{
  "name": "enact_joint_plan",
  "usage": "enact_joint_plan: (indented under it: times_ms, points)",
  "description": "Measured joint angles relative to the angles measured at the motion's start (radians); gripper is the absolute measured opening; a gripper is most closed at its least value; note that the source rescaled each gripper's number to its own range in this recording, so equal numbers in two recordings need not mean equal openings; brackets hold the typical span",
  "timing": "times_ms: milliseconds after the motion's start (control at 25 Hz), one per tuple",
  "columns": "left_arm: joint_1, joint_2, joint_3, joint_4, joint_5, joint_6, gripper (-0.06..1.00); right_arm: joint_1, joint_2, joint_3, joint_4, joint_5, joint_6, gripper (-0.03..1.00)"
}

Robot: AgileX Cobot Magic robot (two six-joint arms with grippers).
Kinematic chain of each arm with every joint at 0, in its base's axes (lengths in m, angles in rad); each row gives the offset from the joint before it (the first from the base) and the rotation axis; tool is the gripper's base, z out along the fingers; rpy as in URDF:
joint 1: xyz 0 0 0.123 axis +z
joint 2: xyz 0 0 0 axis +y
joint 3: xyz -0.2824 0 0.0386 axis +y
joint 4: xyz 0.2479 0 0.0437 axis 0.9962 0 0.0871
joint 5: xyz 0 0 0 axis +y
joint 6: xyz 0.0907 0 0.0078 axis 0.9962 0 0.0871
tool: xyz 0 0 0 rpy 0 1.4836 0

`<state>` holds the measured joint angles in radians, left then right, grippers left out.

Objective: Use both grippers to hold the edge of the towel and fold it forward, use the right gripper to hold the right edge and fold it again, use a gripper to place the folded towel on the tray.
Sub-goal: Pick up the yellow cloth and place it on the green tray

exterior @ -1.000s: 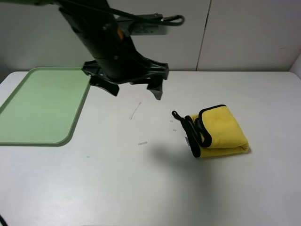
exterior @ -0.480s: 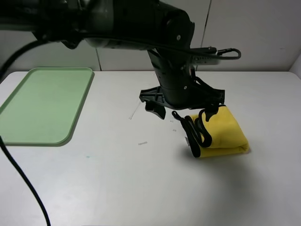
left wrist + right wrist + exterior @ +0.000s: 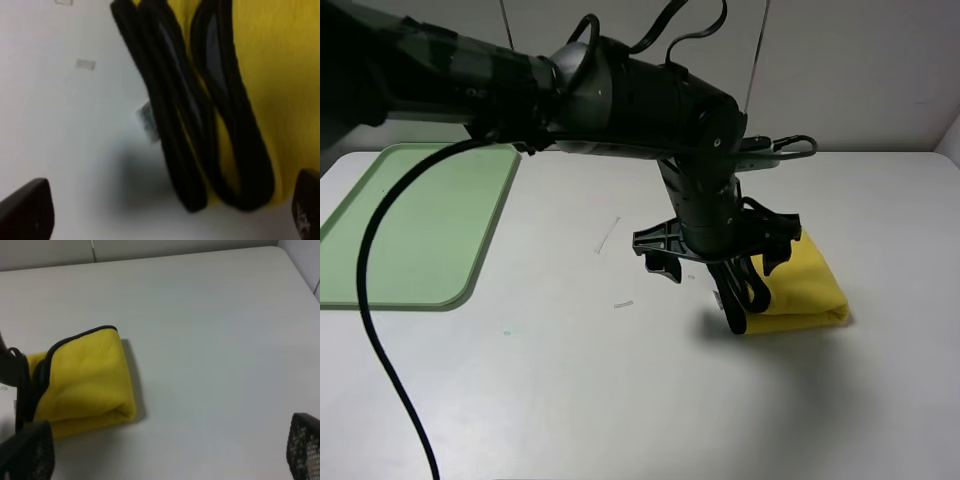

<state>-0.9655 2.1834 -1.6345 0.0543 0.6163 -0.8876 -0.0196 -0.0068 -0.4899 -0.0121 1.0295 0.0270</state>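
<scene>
I should next carry the folded towel to the tray, so I should grab the towel with my left gripper by its stacked black edge.
The towel lies folded into a thick yellow bundle right of the table's middle, its black edge stacked at the left end. My left gripper has reached across and hovers open just above that end, one finger on each side of it. In the left wrist view the edge runs in several black bands between the open fingertips, with nothing gripped. My right gripper is open above bare table, with the towel off to one side. The pale green tray sits at the far left.
Two small paper scraps lie on the white table between tray and towel. A thick black cable hangs from the left arm over the table's left half. A wall stands behind the table.
The left arm swung from the back near the tray to the right and dropped down over the towel's black-trimmed end. Its jaws stayed open. The towel has not moved.
</scene>
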Motion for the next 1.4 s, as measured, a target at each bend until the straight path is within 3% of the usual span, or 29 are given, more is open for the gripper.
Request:
enact_joint_plan:
  times_ms: [960,1400]
  points:
    - [-0.001,0.147,-0.003,-0.046,-0.268,-0.05,0.95,0.0,0.0,0.0,0.001,0.0,0.0,1.0]
    - [-0.001,0.162,-0.006,-0.048,-0.326,-0.047,0.9,0.0,0.0,0.0,0.001,0.0,0.0,1.0]
